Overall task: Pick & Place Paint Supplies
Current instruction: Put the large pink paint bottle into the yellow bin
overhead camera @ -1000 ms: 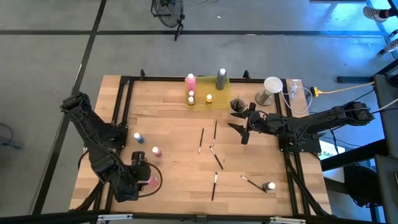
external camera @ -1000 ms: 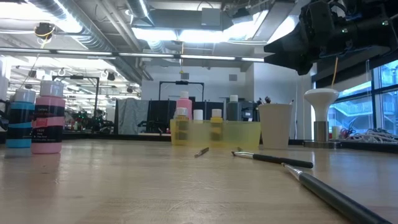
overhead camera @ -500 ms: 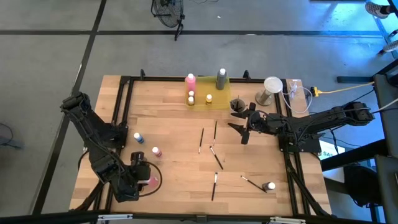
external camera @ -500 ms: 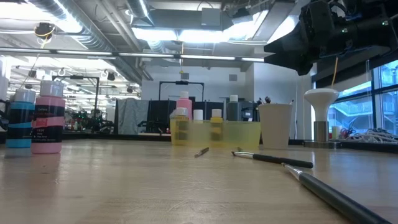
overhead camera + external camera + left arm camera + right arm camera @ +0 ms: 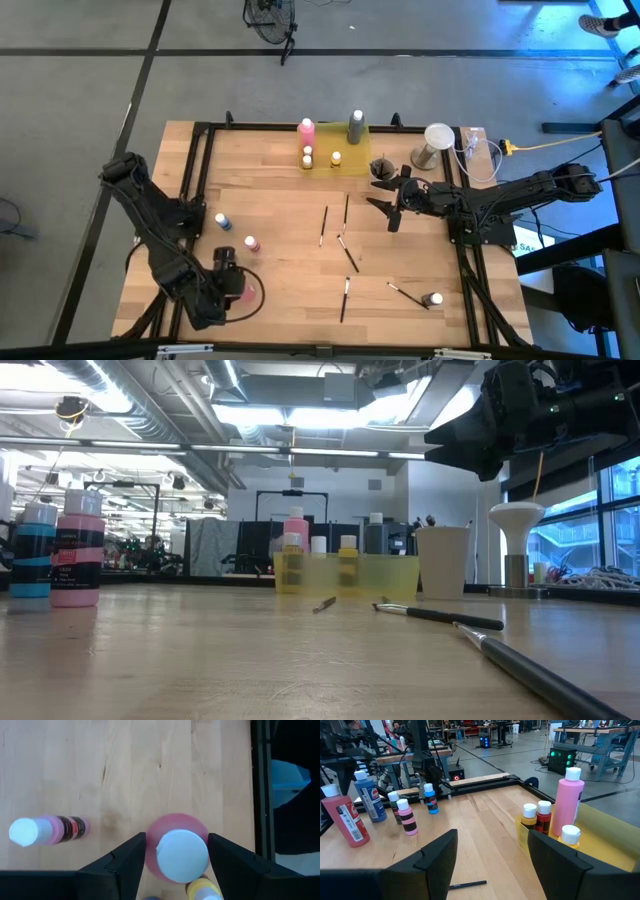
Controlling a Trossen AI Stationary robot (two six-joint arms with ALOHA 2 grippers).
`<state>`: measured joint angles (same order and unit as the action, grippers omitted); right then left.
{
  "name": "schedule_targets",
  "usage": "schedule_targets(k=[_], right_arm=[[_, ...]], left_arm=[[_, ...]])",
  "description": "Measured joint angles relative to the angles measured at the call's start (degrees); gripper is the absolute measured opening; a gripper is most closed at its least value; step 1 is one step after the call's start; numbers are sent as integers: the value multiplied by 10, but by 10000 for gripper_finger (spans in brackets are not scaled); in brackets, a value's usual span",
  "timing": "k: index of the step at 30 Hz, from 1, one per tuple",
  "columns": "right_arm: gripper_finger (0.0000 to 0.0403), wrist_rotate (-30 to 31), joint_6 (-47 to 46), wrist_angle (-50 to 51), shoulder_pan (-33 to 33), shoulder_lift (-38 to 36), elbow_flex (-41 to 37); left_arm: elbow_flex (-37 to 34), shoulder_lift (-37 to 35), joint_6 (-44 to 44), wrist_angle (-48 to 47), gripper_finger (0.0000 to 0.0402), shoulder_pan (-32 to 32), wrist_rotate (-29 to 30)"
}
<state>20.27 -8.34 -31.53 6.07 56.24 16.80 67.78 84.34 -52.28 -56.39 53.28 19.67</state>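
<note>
My left gripper is ready to close on the pink bottle. My fingers are around its white cap (image 5: 182, 855) in the left wrist view.
A pink paint bottle with a white cap (image 5: 182, 856) stands upright near the table's near left corner (image 5: 245, 291). My left gripper (image 5: 176, 839) hangs over it, pointing steeply down and open, one finger on each side of the bottle; I cannot tell if they touch it. A small pink bottle (image 5: 46, 830) and a blue one (image 5: 222, 221) stand close by. My right gripper (image 5: 388, 207) waits open and nearly level at the table's right, nothing between its fingers (image 5: 440, 857). Several dark paintbrushes (image 5: 346, 255) lie flat mid-table.
At the far edge a yellow tray (image 5: 352, 160) holds a tall pink bottle (image 5: 306, 128), a grey one (image 5: 356, 125) and small yellow-bodied ones (image 5: 336, 158). A cup (image 5: 443, 560) and a white-topped stand (image 5: 437, 138) are to its right. A white-capped bottle (image 5: 433, 299) stands near right.
</note>
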Motion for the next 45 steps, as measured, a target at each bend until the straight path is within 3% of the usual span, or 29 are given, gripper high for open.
schedule_targets(k=[11, 23, 33, 45], right_arm=[[245, 0, -2, 0, 0, 0, 0], [245, 0, -2, -7, 0, 0, 0], [245, 0, -2, -6, 0, 0, 0], [245, -44, 0, -20, 0, 0, 0]], left_arm=[[0, 4, 10, -2, 203, 0, 6], [0, 4, 10, -3, 121, 0, 6], [-1, 4, 10, -9, 119, 4, 10], [113, 6, 71, -131, 119, -68, 8]])
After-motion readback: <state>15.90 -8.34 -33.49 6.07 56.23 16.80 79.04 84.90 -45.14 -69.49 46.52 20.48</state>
